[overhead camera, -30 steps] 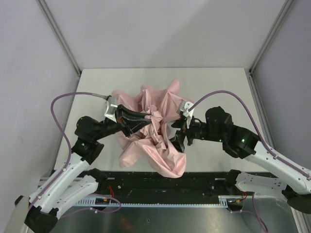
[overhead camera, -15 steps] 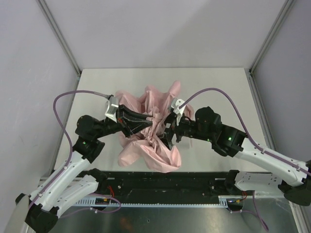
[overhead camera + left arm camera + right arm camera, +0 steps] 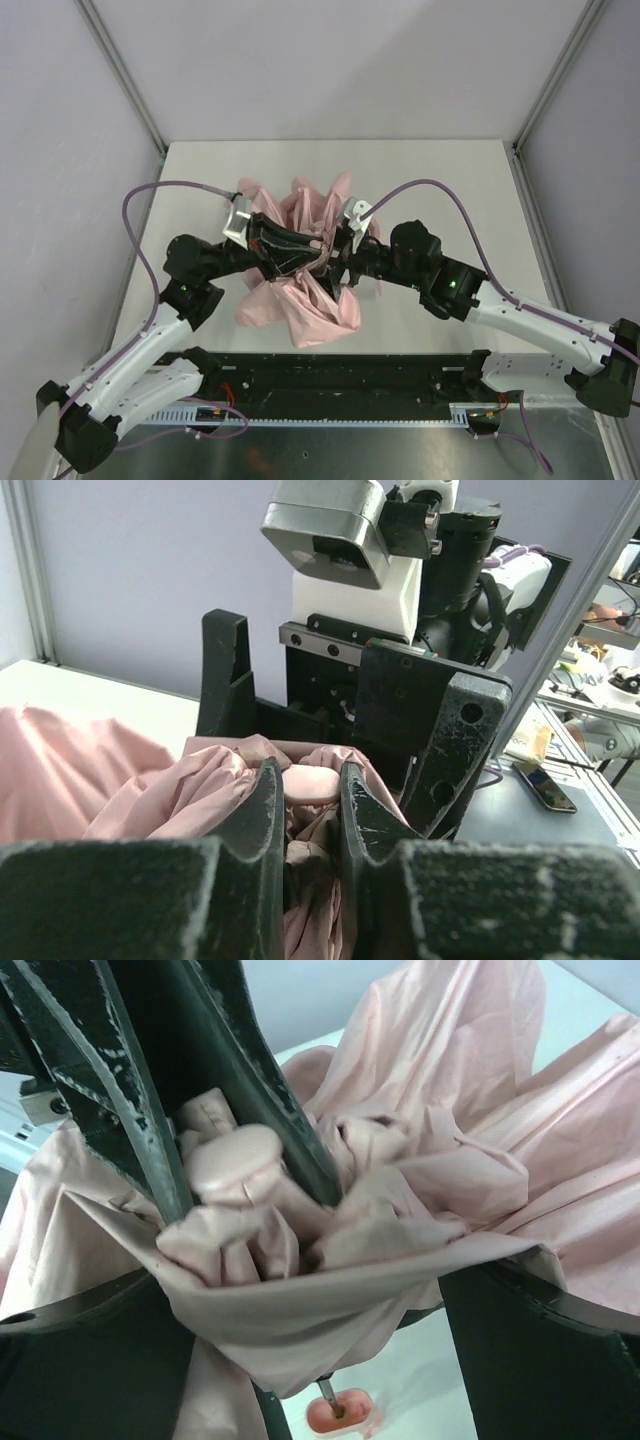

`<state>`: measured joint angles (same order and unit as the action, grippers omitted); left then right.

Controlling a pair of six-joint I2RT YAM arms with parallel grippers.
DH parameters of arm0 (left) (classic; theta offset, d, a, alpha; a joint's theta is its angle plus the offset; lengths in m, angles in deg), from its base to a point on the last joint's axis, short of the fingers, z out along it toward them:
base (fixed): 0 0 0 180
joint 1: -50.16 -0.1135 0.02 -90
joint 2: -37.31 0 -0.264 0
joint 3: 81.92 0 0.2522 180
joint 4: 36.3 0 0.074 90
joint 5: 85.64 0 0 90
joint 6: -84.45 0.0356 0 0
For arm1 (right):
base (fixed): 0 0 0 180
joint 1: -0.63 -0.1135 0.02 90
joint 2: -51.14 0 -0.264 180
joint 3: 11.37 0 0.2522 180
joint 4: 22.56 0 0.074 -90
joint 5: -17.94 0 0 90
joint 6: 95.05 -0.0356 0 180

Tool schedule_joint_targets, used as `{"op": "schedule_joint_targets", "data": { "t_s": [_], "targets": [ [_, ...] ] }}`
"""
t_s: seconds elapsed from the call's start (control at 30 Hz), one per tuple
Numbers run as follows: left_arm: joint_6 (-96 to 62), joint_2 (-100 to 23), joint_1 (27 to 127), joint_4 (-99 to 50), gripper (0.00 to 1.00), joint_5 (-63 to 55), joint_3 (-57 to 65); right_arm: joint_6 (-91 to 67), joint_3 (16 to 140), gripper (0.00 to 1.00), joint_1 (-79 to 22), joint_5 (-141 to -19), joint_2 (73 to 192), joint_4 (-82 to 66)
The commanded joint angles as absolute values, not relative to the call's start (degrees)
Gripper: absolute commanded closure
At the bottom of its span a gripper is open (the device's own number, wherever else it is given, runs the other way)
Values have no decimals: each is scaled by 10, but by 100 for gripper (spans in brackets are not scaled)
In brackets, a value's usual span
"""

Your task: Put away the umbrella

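Observation:
My right gripper takes hold of the umbrella (image 3: 300, 305) next by the bunched fabric below its cap (image 3: 322, 258), leaving the cap free for my left gripper.
The pale pink umbrella (image 3: 300, 305) is a crumpled heap of fabric in the middle of the table. My left gripper (image 3: 298, 252) is shut on the bunched fabric and a round pink cap (image 3: 312, 783), seen close in the left wrist view (image 3: 308, 798). My right gripper (image 3: 340, 262) faces it, its jaws wide open on either side of the same bundle (image 3: 330, 1290). In the right wrist view the left gripper's fingers (image 3: 270, 1100) pinch the cap (image 3: 235, 1155). Below hangs the pink handle (image 3: 340, 1415) on its thin metal shaft.
The white table (image 3: 450, 180) is bordered by grey walls and metal corner posts (image 3: 120, 75). A black rail (image 3: 350, 372) runs along the near edge by the arm bases. Purple cables (image 3: 150, 200) arch over both arms.
My right gripper has moved left, close up to the left gripper. The fabric has been drawn in to a narrower bundle. The left gripper has kept its hold.

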<state>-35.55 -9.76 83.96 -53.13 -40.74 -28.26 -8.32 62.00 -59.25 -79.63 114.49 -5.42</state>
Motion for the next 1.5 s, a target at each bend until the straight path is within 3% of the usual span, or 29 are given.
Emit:
{"op": "schedule_joint_targets", "data": {
  "t_s": [0.0, 0.23, 0.37, 0.7, 0.83, 1.03, 1.1, 1.17, 1.3, 1.37, 1.47],
  "targets": [
    [-399, -110, 881, -625, 100, -431, -245, -77, 600, 1, -588, -849, 1169, -200],
    [-404, -130, 908, -658, 100, -426, -246, -78, 548, 2, -585, -880, 1163, -338],
    [-408, -137, 914, -673, 100, -423, -245, -100, 539, 10, -581, -907, 1165, -373],
    [-418, -145, 930, -698, 100, -418, -243, -175, 536, 63, -556, -960, 1158, -414],
    [-421, -145, 935, -702, 100, -414, -244, -183, 536, 93, -557, -972, 1148, -404],
    [-425, -151, 939, -704, 100, -399, -240, -178, 535, 100, -561, -956, 1128, -352],
    [-425, -152, 938, -702, 87, -386, -239, -176, 531, 100, -560, -925, 1117, -324],
    [-424, -150, 935, -696, 59, -367, -238, -174, 526, 100, -560, -890, 1106, -293],
    [-415, -148, 914, -657, 16, -347, -223, -179, 509, 100, -550, -840, 1085, -252],
    [-410, -145, 896, -621, 4, -338, -207, -179, 500, 100, -548, -824, 1074, -236],
    [-397, -135, 864, -565, 1, -322, -179, -178, 490, 100, -543, -793, 1062, -215]
  ]
}}
